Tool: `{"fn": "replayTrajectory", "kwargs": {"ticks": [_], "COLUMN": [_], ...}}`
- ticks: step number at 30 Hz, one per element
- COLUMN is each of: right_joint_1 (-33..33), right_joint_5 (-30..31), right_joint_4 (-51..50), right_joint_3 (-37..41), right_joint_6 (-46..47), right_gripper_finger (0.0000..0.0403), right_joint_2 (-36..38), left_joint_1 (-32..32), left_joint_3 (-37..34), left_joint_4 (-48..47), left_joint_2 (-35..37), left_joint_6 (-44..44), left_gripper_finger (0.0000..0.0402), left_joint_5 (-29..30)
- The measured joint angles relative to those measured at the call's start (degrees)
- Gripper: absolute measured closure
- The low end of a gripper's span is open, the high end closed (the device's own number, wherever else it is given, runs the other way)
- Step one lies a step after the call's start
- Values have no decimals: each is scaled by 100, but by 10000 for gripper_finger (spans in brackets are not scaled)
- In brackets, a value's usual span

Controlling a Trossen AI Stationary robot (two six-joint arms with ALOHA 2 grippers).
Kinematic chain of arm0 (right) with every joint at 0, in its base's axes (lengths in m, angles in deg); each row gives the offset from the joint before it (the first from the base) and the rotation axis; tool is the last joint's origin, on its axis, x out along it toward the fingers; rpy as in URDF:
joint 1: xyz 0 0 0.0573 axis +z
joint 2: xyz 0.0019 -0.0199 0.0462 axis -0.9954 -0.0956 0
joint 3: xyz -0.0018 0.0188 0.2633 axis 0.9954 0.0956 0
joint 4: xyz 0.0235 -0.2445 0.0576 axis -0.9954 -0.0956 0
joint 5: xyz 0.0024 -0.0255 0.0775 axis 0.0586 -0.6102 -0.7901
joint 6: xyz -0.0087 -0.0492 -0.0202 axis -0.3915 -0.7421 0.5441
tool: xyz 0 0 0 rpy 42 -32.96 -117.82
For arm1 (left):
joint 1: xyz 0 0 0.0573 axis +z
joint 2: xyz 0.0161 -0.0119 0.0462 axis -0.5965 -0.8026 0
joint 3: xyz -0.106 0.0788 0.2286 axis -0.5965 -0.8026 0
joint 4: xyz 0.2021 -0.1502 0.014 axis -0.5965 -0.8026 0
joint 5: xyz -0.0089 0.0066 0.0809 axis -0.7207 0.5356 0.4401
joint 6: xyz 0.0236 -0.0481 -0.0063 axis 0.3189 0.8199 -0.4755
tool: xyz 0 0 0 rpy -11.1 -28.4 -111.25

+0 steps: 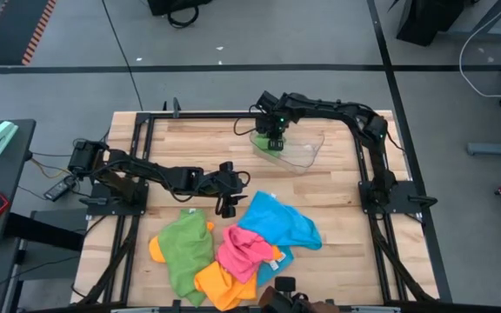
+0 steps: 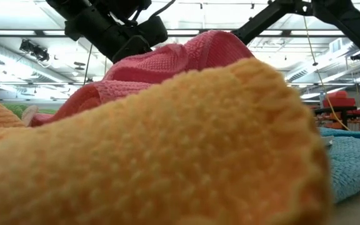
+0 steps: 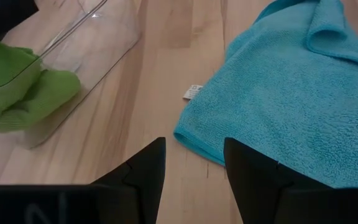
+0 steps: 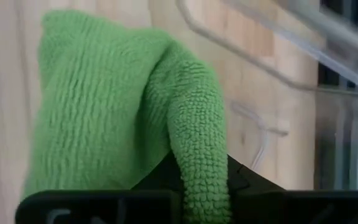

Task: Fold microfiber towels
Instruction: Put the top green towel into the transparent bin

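The green towel (image 4: 92, 124) is low between the sides of the clear tray and would rest there. My right gripper needs to open now.
A folded green microfiber towel (image 4: 110, 106) hangs in my right gripper (image 4: 197, 180), which is shut on it over the clear plastic tray (image 1: 307, 152) at the table's far middle. My left gripper (image 3: 194, 177) stands open above the bare wood, just short of the sky blue towel's corner (image 3: 191, 140), touching nothing. The blue towel (image 1: 283, 222) lies spread on the table. Next to it, near the front edge, another green towel (image 1: 185, 248), a pink one (image 1: 246, 248) and an orange one (image 1: 220, 283) lie crumpled in a pile. My right gripper pinches a thick fold of the green towel (image 4: 194, 146) between its two fingers, several layers together. The fingers come steeply from above. The towel's lower part (image 3: 23, 93) is inside the tray; whether it rests on the tray's floor I cannot tell.
The tray's clear walls (image 4: 253, 62) rise close around the green towel. A small white label (image 3: 192, 93) sticks out from the blue towel's edge. In the low view the orange towel (image 2: 167, 150) fills the foreground. Bare wood (image 1: 190, 143) lies between the tray and the pile.
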Motion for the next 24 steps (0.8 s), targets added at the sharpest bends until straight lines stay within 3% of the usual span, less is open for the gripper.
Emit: {"fn": "replayTrajectory", "kwargs": {"ticks": [13,24], "right_joint_1": [-7,-43], "right_joint_5": [35,459], "right_joint_4": [253,469], "right_joint_3": [0,0], "right_joint_6": [-18,108], "right_gripper_finger": [342,250], "right_joint_2": [-16,73], "left_joint_1": [0,0], "left_joint_3": [0,0], "left_joint_4": [-33,-31], "left_joint_2": [0,0], "left_joint_6": [20,42], "left_gripper_finger": [230,230], "left_joint_5": [2,1]}}
